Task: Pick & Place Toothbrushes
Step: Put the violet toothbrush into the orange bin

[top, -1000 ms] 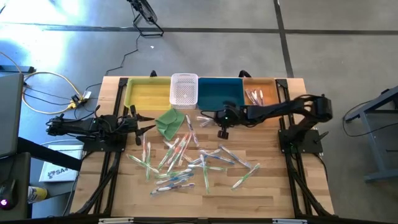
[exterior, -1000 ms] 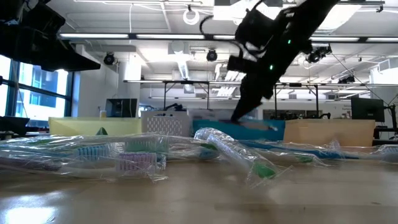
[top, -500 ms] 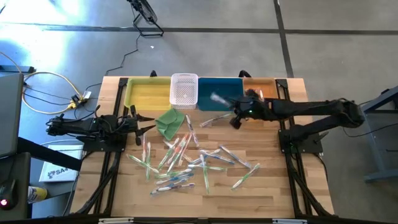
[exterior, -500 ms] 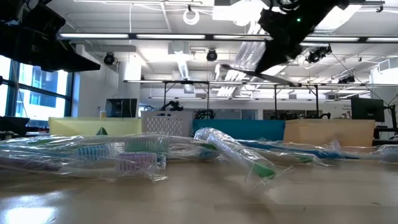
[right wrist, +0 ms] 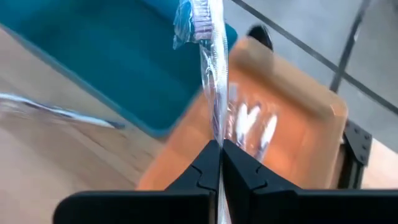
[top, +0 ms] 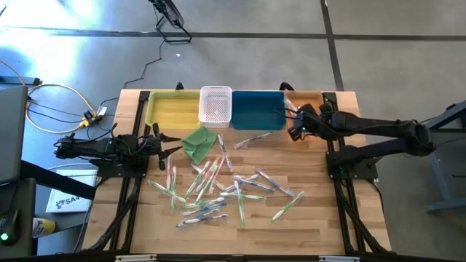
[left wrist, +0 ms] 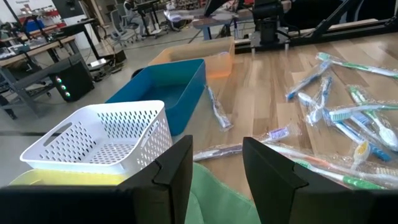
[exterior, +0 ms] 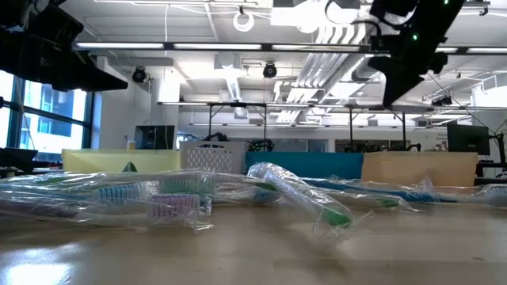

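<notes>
My right gripper holds the toothbrush, and the toothbrush's bristles are across the teal rim. It should keep holding the toothbrush, move about 9 cm across, over the orange bin, and lower about 8 cm before it lets go.
Many wrapped toothbrushes lie scattered flat on the wooden table. My right gripper hangs in the air over the border between the teal bin and the orange bin, shut on one wrapped toothbrush with pinkish bristles. The low view shows this gripper high above the table. My left gripper waits open at the table's left side, beside the folded green cloth; its fingers touch nothing. My right gripper pinches the wrapped toothbrush between its two fingers, on the handle stretch below the head. The brush runs on straight out past the fingertips, its bristle end farthest out. It is lifted clear, above the orange bin's near rim.
Along the far edge stand a yellow bin, a white perforated basket, the teal bin and the orange bin, which holds a few wrapped brushes. One brush lies just before the teal bin. The near part of the table is bare wood.
My right gripper has risen from the table in front of the teal bin, shut on a toothbrush. It has carried the toothbrush up, toward the table's right and far edges, to the orange bin. The toothbrush is now lifted clear of the table.
</notes>
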Robot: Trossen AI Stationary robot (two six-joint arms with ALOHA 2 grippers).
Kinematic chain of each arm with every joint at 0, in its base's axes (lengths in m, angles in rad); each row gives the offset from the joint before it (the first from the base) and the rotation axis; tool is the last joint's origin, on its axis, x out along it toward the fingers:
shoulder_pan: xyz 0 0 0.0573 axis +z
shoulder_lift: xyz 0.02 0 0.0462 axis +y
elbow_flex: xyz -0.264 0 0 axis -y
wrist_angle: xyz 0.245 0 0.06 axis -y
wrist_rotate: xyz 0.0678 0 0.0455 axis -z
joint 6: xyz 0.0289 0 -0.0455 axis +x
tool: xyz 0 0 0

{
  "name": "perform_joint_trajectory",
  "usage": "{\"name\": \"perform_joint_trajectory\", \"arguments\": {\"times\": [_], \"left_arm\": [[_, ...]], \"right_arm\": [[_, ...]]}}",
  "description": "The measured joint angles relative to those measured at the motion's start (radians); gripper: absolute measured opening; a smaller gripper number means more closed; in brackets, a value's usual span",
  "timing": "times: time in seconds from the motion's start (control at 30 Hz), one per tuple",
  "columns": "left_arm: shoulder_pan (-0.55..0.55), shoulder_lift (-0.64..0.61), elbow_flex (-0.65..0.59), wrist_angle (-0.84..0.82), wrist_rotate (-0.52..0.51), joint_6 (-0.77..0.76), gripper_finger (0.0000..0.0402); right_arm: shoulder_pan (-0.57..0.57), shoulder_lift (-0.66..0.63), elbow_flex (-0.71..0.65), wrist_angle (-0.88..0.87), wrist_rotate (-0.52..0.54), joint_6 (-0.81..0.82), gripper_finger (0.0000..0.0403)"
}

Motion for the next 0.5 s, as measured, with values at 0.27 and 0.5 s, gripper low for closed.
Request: {"name": "perform_joint_trajectory", "arguments": {"times": [0.27, 0.5], "left_arm": [[0.000, 0.000, 0.000, 0.000, 0.000, -0.002, 0.0136], [0.000, 0.000, 0.000, 0.000, 0.000, -0.002, 0.0136]], "right_arm": [[-0.134, 0.000, -0.102, 0.039, -0.019, 0.003, 0.0003], [-0.273, 0.001, -0.170, 0.124, -0.085, -0.017, 0.0003]]}}
